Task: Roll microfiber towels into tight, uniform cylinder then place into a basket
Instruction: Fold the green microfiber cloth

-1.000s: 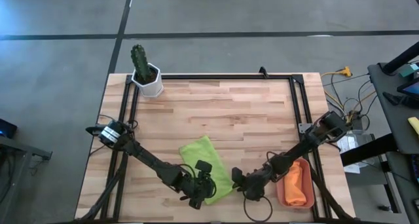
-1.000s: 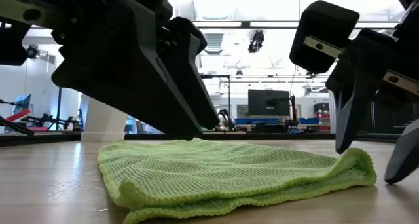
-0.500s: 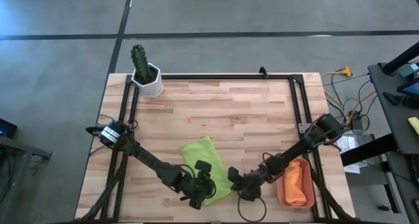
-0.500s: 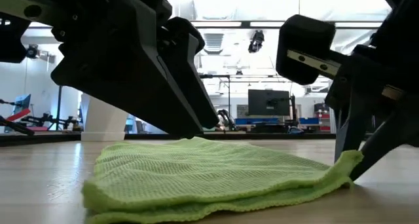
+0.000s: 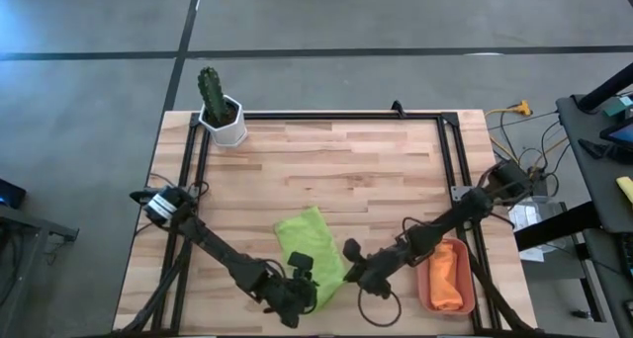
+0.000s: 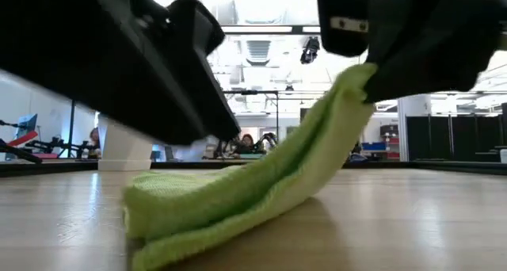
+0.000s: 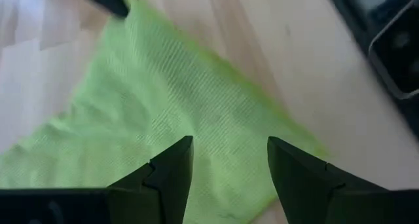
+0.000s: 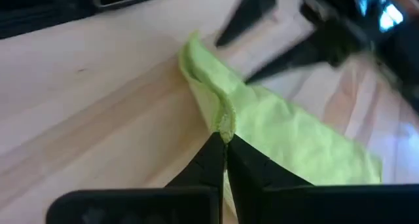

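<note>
I should fold the green towel before it can be rolled for the basket, so I should grab the green towel by its hemmed edge (image 7: 265,198) with my left gripper next.
The lime green towel (image 5: 305,237) lies near the table's near edge, its left part on the wood (image 6: 166,215). My right gripper (image 5: 348,269) is shut on its right near corner and holds it up. My left gripper (image 5: 300,287) is open just over the towel's near part (image 7: 163,99), its fingers spread above the cloth. The bright orange towel (image 5: 450,274) lies rolled in the terracotta basket (image 5: 423,285) at the near right. My right gripper pinches the green towel's right near corner (image 8: 224,122) between its two fingers, on a folded edge. The fingers come slanting from the table's right. The corner is lifted (image 6: 356,77), and the cloth slopes down from it to the part that rests on the table.
A white pot with a cactus (image 5: 224,119) stands at the far left corner. A black frame (image 5: 326,115) runs along the table's far, left and right sides. Bare wood (image 5: 336,170) lies between the green towel and the far edge.
My right gripper has moved toward the table's left, shut on the green towel's right near corner and lifted it. That end has risen at the right, while the left part has stayed on the table. My left gripper has drawn slightly toward the near edge.
</note>
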